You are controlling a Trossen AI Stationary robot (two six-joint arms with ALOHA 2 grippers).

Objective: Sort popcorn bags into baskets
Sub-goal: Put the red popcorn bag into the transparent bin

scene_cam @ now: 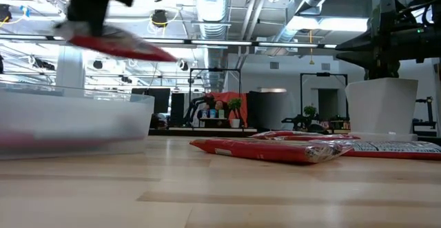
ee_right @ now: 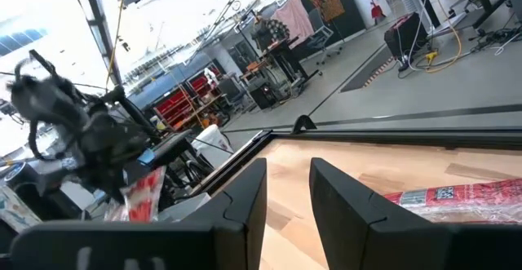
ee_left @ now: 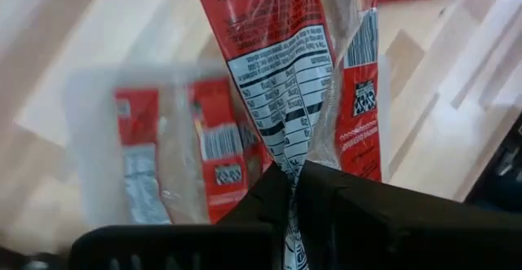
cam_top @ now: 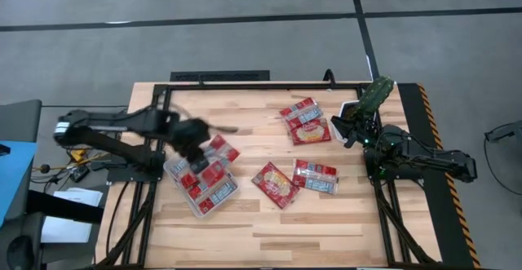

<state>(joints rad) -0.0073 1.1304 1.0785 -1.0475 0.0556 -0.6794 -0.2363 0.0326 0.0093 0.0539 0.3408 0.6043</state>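
Note:
The bag's outer end (cam_top: 228, 150) sticks out past the tub's rim (cam_top: 231, 177), so my left gripper must keep holding the popcorn bag for now. It should first lower the bag about 10 cm and move it about 8 cm across, farther over the tub, and only then let go.
My left gripper (cam_top: 196, 154) hovers over the clear tub (cam_top: 202, 190) near the table's left edge, shut on one red popcorn bag (cam_top: 223, 148). Several red bags lie flat inside the tub (ee_left: 147, 160). Two overlapping bags (cam_top: 306, 121) rest flat on the table's far middle. One bag (cam_top: 275, 184) and another (cam_top: 316, 176) lie flat nearer the middle. My right gripper (ee_right: 287, 192) waits open by the table's right edge, touching nothing, with one bag (ee_right: 469, 198) lying ahead of it. My left gripper pinches the bag between its two fingers at one short end (ee_left: 295, 168), on the back side with the printed nutrition panel. The bag (scene_cam: 120, 44) is lifted clear above the tub and juts out from the fingers, slanting slightly downward toward the table's right.
A white pot (scene_cam: 381, 107) with a green plant (cam_top: 375, 95) stands at the table's far right corner, close to my right arm. Bare wood stretches along the near side (cam_top: 269, 237). A black frame (cam_top: 245, 82) borders the far edge.

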